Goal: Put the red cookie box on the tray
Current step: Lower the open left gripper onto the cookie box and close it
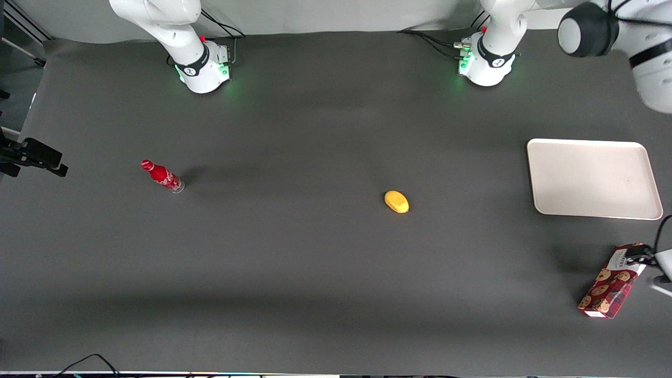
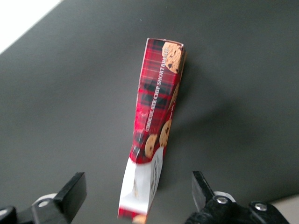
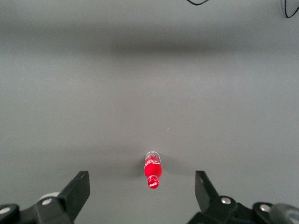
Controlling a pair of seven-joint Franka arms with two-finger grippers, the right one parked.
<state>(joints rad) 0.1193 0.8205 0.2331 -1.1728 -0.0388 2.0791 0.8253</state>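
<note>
Next, my left gripper should grab the red cookie box by its white label end (image 1: 619, 259) to place the box on the tray (image 1: 593, 178).
The red cookie box (image 1: 609, 286) lies on the dark table toward the working arm's end, nearer to the front camera than the tray (image 1: 593, 178). The tray is cream-white and holds nothing. The left arm's gripper (image 1: 634, 256) is over the box's white label end. In the left wrist view the gripper (image 2: 138, 191) is open, one finger (image 2: 74, 189) on each side of the label end of the box (image 2: 156, 107), with a gap between each finger and the carton. The box's plaid end points away from the gripper.
A yellow lemon-like object (image 1: 396, 201) lies mid-table. A small red soda bottle (image 1: 163, 176) lies toward the parked arm's end and also shows in the right wrist view (image 3: 153, 170). The table's front edge runs near the box's plaid end.
</note>
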